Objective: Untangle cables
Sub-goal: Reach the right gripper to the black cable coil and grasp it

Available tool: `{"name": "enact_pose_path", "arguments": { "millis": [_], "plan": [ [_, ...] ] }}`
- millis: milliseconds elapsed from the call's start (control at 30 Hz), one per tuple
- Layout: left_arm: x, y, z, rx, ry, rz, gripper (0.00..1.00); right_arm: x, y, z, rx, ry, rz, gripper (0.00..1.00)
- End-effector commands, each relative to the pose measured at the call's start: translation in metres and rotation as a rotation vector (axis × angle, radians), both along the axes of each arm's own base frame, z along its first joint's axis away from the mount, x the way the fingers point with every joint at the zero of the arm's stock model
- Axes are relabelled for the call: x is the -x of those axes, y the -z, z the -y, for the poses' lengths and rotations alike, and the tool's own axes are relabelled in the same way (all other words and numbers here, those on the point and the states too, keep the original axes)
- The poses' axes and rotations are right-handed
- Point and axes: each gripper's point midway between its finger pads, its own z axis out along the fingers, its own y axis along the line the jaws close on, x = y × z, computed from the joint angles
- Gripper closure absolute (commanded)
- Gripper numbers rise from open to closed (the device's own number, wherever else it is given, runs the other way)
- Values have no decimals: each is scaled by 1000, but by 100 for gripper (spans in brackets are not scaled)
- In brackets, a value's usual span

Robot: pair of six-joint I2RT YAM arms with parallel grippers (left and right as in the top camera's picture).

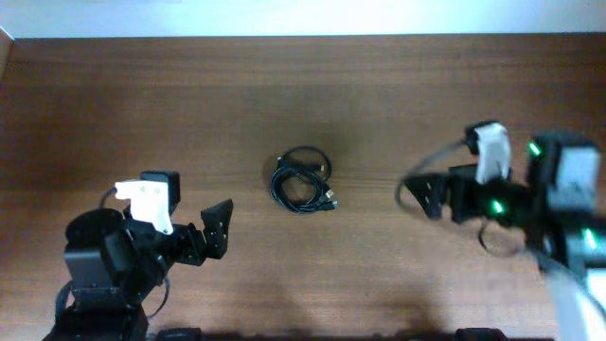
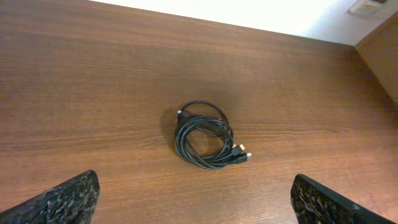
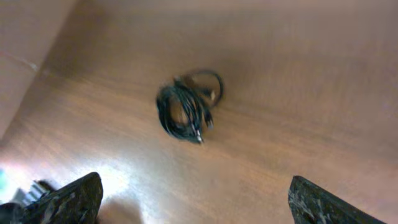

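Note:
My right gripper should next grab the cord on the nearest side of the coil and leave the other loops free, to pull a cord out and untangle it.
The cables (image 1: pixel 301 180) lie as one small coiled bundle of thin black cords with metallic plug ends at the middle of the wooden table. The bundle also shows in the left wrist view (image 2: pixel 204 135) and, blurred, in the right wrist view (image 3: pixel 185 107). My left gripper (image 1: pixel 218 230) is open and empty at the lower left, well short of the bundle. My right gripper (image 1: pixel 431 194) is open and empty to the right of the bundle, apart from it.
The wooden table (image 1: pixel 303 95) has its far edge against a pale wall at the top. A raised wooden side edge shows at the far left (image 1: pixel 5 57). The right arm's thicker black cable (image 1: pixel 426 166) loops near its wrist.

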Motion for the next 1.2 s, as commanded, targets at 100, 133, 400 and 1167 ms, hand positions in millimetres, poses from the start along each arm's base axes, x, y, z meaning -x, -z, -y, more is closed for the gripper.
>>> {"name": "enact_pose_path", "arguments": {
  "millis": [100,133,400,1167],
  "plan": [
    [1,-5,5,26,26,10,1,-51,84,-61,-5,-167,-200,5],
    [1,-5,5,26,26,10,1,-58,91,-72,-3,-194,-191,5],
    [-5,-13,5,23,27,55,1,-86,130,-155,53,-480,29,6],
    [-11,-24,5,35,22,102,1,-101,208,-196,89,-524,7,96]
  ]
}}
